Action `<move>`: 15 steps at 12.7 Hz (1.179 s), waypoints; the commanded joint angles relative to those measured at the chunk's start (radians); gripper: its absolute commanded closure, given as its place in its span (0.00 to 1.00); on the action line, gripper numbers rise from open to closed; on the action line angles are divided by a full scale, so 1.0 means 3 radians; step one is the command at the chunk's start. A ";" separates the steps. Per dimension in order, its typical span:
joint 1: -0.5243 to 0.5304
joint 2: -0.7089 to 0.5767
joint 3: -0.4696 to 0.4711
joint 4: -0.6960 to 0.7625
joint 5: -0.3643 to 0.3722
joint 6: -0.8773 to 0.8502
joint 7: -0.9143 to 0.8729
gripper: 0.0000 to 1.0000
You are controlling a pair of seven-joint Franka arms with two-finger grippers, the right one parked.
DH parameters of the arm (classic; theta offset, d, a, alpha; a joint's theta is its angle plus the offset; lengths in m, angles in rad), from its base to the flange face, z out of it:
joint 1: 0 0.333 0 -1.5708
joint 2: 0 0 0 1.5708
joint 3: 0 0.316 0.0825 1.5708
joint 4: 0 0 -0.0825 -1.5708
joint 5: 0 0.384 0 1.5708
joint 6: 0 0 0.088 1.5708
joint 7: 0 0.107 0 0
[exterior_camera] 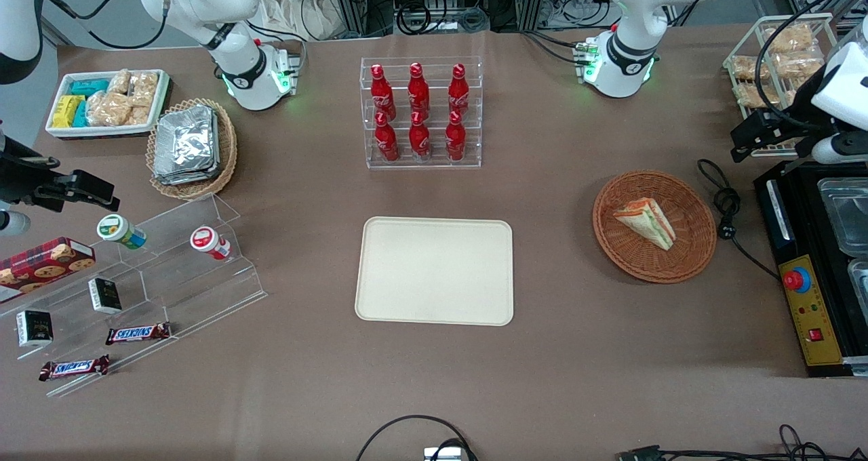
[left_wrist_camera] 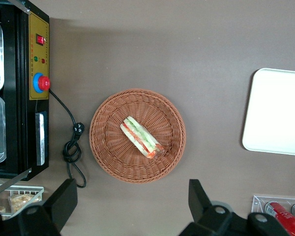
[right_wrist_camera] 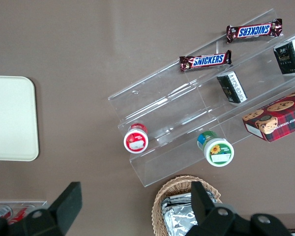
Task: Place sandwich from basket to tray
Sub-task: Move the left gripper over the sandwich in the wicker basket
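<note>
The sandwich [exterior_camera: 645, 222] is a wedge with sloping edges, so my left gripper next needs to grab it across its flat bread sides, over the filling stripe.
The sandwich [exterior_camera: 645, 222], a pale triangular wedge with orange-red and green filling, lies in the round reddish-brown wicker basket [exterior_camera: 693, 211]. The cream-beige tray [exterior_camera: 434, 271] lies bare at the table's middle, beside the basket. My left gripper [exterior_camera: 763, 134] hangs high above the table, farther from the front camera than the basket, near the black appliance. In the left wrist view the gripper [left_wrist_camera: 132, 199] is open and empty, its fingers [left_wrist_camera: 64, 196] wide apart, with the basket [left_wrist_camera: 108, 142] and sandwich [left_wrist_camera: 141, 136] below, not between them. The tray's edge [left_wrist_camera: 278, 110] shows too.
A black appliance [exterior_camera: 807, 298] with a red button and its coiled cable [exterior_camera: 725, 207] lie beside the basket. A wire rack of snacks [exterior_camera: 773, 61] stands near the arm. A bottle rack [exterior_camera: 420, 112] stands farther from the front camera than the tray. A tan foil-packet basket [exterior_camera: 192, 146] and acrylic shelf [exterior_camera: 135, 278] are at the parked arm's end.
</note>
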 commanded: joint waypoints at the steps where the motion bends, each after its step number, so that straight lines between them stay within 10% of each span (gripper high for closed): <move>1: -0.0042 0.0022 0.0032 0.0094 -0.0038 -0.0158 0.0004 0.00; 6: -0.0058 0.0150 0.0022 0.0064 0.0023 -0.0174 -0.0001 0.00; 15: -0.0032 -0.0228 0.0048 -0.1515 0.0028 0.1021 -0.0936 0.00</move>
